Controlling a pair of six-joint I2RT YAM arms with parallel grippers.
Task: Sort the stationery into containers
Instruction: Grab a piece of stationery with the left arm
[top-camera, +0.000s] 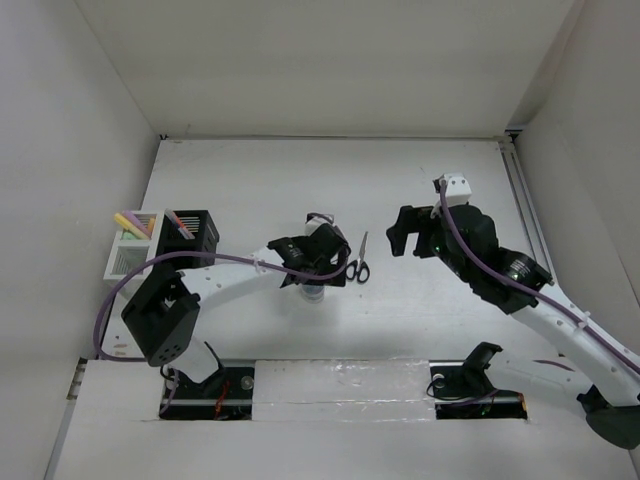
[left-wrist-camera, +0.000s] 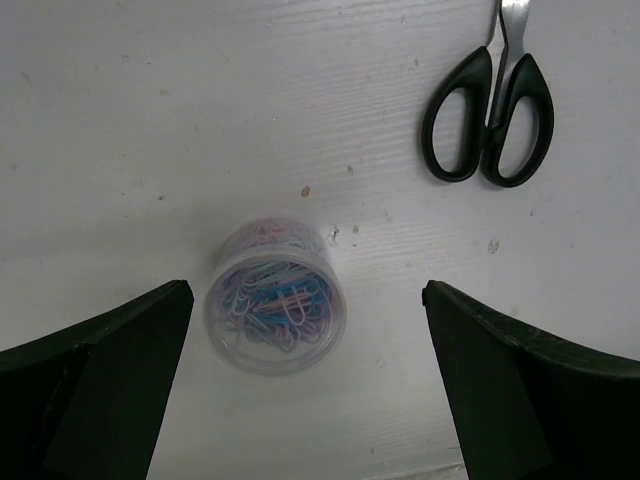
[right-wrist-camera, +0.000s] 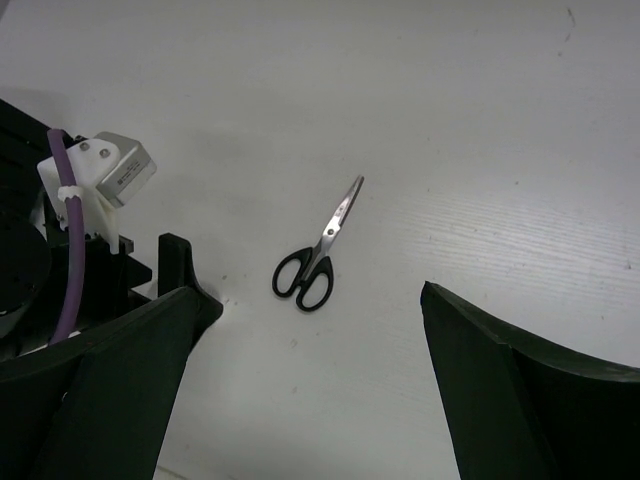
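Note:
I need to grab the clear tub by its round side (top-camera: 313, 293) (left-wrist-camera: 272, 290) with my left gripper, so the tub's base stays free to stand in the white organiser.
A clear round tub (left-wrist-camera: 275, 298) of coloured paper clips stands on the white table, and my left gripper (left-wrist-camera: 305, 288) hangs open right above it, one finger on each side, touching nothing. From overhead the tub (top-camera: 314, 293) peeks out under that gripper (top-camera: 318, 265). Black-handled scissors (top-camera: 358, 262) lie flat just to its right, handles toward me. They show in the left wrist view (left-wrist-camera: 490, 115) and the right wrist view (right-wrist-camera: 315, 262). My right gripper (top-camera: 400, 232) is open and empty, above the table right of the scissors.
At the left stand the black slatted holder (top-camera: 192, 235) with pens (top-camera: 181, 223) in it and the white mesh organiser (top-camera: 128, 255) holding yellow and pink highlighters (top-camera: 130, 223). White walls enclose the table. The left wrist (right-wrist-camera: 95, 180) shows at the right wrist view's left edge.

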